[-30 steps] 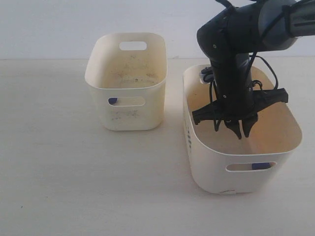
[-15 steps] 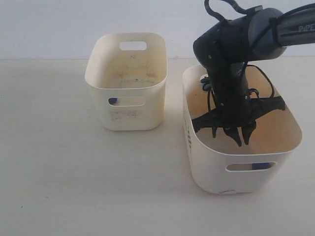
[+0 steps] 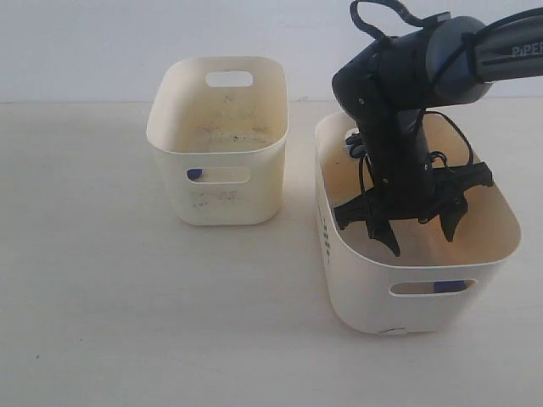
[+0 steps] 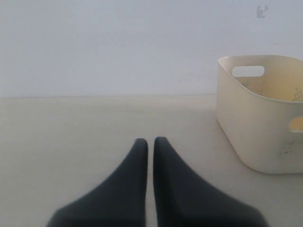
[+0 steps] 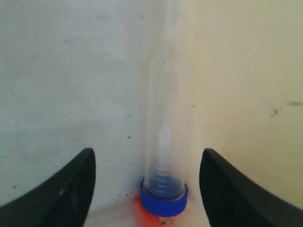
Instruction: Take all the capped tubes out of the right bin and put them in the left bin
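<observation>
The tube with the blue cap is still below the fingers of my right gripper, so my gripper should go lower before it closes on the capped tube.
My right gripper [image 3: 422, 237] reaches down inside the right bin [image 3: 365, 292], and its fingers stand wide apart. In the right wrist view a clear capped tube [image 5: 164, 127] with a blue cap leans in a corner of the bin, below the open fingers [image 5: 71, 189] of my right gripper [image 5: 147, 158] and untouched. A patch of orange-red [image 5: 147, 213] shows beside its cap. Something blue [image 3: 450, 287] shows through the right bin's front slot. The left bin [image 3: 225, 199] stands to the left, with a blue cap [image 3: 194, 174] visible through its slot. My left gripper [image 4: 150, 140] is shut and empty over the table.
The two bins stand close together on a pale table [image 3: 102, 297] with a white wall behind. The left wrist view shows the left bin [image 4: 260, 127] off to one side of the shut fingers. Dark cables [image 3: 366, 165] hang along the right arm inside the right bin.
My right gripper has sunk a little deeper into the right bin and its jaws have spread from shut to wide open. The bins have not moved.
</observation>
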You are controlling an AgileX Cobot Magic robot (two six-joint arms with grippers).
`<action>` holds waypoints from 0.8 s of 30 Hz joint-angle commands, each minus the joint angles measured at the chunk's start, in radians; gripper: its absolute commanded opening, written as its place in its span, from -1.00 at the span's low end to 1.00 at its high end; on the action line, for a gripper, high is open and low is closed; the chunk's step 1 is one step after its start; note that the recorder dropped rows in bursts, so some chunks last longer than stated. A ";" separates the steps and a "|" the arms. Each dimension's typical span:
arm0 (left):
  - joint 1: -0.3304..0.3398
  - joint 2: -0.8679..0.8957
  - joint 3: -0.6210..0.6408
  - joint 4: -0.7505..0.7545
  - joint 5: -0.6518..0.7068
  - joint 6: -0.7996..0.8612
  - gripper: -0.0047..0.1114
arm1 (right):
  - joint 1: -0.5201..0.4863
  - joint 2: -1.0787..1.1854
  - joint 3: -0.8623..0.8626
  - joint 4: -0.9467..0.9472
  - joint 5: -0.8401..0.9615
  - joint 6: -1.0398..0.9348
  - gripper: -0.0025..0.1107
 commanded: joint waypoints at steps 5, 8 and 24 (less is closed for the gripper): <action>-0.007 0.004 -0.002 -0.003 -0.009 -0.004 -0.85 | -0.003 -0.003 0.002 -0.020 0.003 0.013 0.13; -0.007 0.004 -0.002 -0.003 -0.009 -0.004 -0.85 | -0.003 -0.003 0.002 -0.017 0.003 0.012 0.13; -0.007 0.004 -0.002 -0.003 -0.009 -0.004 -0.85 | -0.005 0.080 0.002 -0.066 0.003 0.005 0.13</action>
